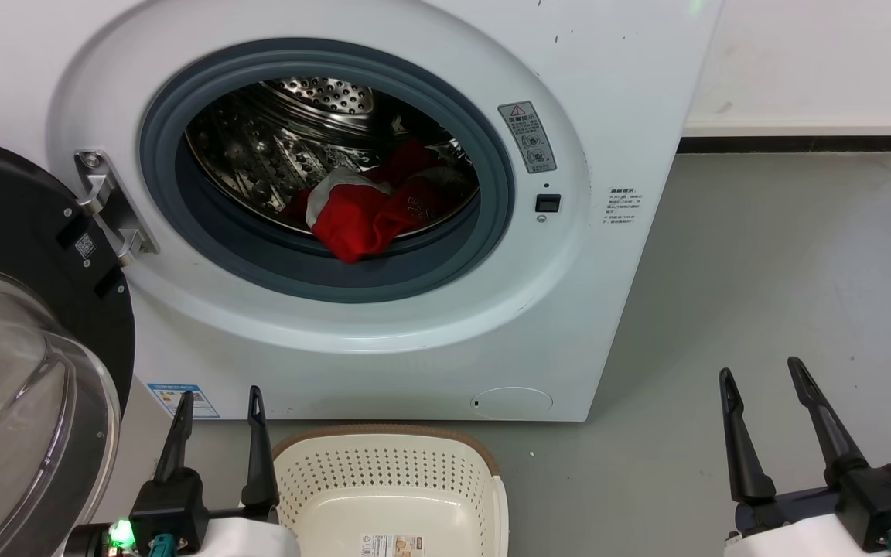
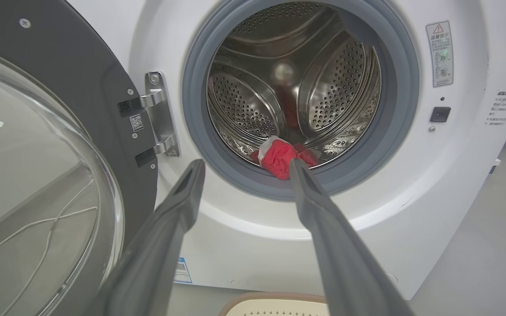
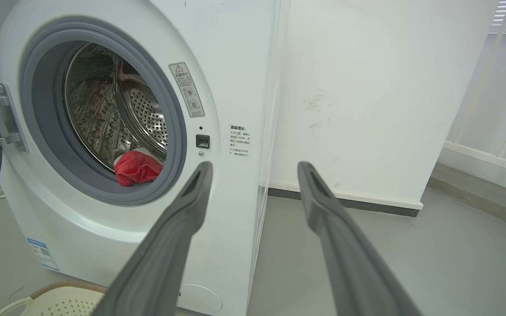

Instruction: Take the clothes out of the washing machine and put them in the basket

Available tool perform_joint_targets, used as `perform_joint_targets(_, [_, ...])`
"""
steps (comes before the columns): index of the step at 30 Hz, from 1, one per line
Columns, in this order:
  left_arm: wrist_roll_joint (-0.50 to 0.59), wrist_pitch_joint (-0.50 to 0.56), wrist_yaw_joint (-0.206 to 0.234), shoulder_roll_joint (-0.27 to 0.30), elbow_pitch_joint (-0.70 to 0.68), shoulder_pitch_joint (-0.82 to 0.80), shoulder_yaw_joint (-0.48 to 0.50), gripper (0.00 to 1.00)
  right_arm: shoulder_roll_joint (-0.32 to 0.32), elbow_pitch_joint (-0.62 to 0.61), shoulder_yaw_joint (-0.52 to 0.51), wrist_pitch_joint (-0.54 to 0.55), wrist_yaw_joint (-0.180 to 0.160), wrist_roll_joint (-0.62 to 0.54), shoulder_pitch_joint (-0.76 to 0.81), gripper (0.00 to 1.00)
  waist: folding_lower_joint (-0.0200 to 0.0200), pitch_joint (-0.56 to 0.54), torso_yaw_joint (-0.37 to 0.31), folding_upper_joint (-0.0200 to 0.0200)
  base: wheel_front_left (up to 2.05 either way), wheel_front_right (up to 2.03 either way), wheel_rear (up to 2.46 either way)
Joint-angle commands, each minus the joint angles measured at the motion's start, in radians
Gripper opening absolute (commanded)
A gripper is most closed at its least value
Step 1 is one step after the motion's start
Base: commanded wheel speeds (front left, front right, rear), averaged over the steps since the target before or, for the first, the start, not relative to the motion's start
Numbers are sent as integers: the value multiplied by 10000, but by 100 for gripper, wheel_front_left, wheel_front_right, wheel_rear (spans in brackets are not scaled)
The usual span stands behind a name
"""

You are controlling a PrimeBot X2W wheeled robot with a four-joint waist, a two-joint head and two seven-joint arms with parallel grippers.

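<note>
The front of the clothes hangs over the grey gasket [image 1: 359, 278], so my left gripper needs to grab the clothes by the overhanging red fold [image 1: 353, 228] next.
The white washing machine [image 1: 608, 93] stands with its door swung open to the left. Red clothes [image 1: 360, 213] with a white panel lie at the front of the steel drum, one fold hanging over the grey gasket; they also show as clothes [image 2: 279, 156] and clothes [image 3: 136, 169]. The cream basket [image 1: 484, 464] with a brown rim sits on the floor below the porthole, holding no cloth. My left gripper [image 1: 217, 406] is open beside the basket's left edge. My right gripper [image 1: 762, 375] is open over the floor at lower right. Both are well short of the porthole.
The open glass door [image 1: 20, 387] with its black rim fills the lower left, close to my left arm. A metal hinge [image 1: 109, 205] joins it to the machine. Grey floor [image 1: 786, 255] stretches right of the washer, with a white wall [image 3: 367, 87] behind.
</note>
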Motion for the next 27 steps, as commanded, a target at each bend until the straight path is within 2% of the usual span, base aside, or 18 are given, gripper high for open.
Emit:
perform_joint_targets(1, [-31, -52, -45, -19, 34, 81, 48, 100, 20, 46, -18, -25, -7, 92, 81, 100, 0, -1, 0, 0, 0, 0, 0])
perform_joint_targets(22, [-328, -43, -57, -39, 334, -24, 90, 100, 20, 284, 51, -25, -7, 163, 8, 100, 0, 50, -35, 0, 0, 0, 0])
perform_joint_targets(27, [-340, -43, -195, -40, 556, -458, 95, 100, 20, 261, 81, -25, -7, 147, -114, 100, 0, 202, -82, 0, 0, 0, 0])
